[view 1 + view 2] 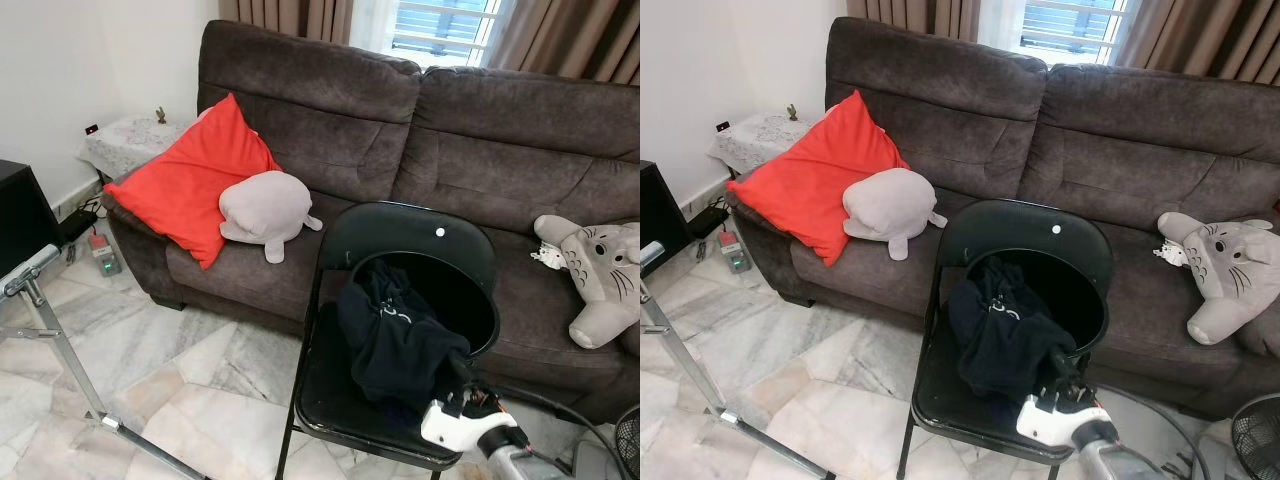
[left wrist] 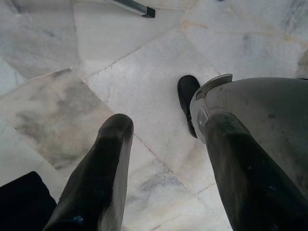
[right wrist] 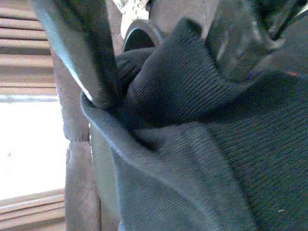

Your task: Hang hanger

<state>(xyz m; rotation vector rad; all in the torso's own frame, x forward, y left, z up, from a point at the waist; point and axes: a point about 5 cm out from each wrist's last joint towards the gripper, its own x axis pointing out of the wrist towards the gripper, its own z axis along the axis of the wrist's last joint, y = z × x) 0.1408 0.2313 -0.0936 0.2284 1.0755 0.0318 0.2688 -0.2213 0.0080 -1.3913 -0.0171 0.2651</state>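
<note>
I should grab that ribbed fold (image 1: 458, 374) (image 3: 175, 74) on the dark garment with my right gripper next, because the fold stands up and the rest lies slumped in a heap.
A black knit garment (image 1: 395, 335) hangs over the rim of a black bin standing on a black folding chair (image 1: 415, 235) in front of the sofa. No hanger can be made out in its folds. My right gripper (image 1: 457, 388) reaches in from the lower right, with its tips sunk into the garment's near edge. In the right wrist view its fingers (image 3: 79, 48) stand apart with a ridge of the dark fabric (image 3: 192, 144) pushed up between them. My left gripper (image 2: 166, 130) hangs open over the marble floor, holding nothing.
A metal rack frame (image 1: 35, 300) with a floor bar stands at the left. Behind the chair is a brown sofa (image 1: 500, 150) with a red cushion (image 1: 190, 180), a grey plush (image 1: 265, 210) and another plush (image 1: 600, 270). A fan (image 1: 1255, 440) stands at the lower right.
</note>
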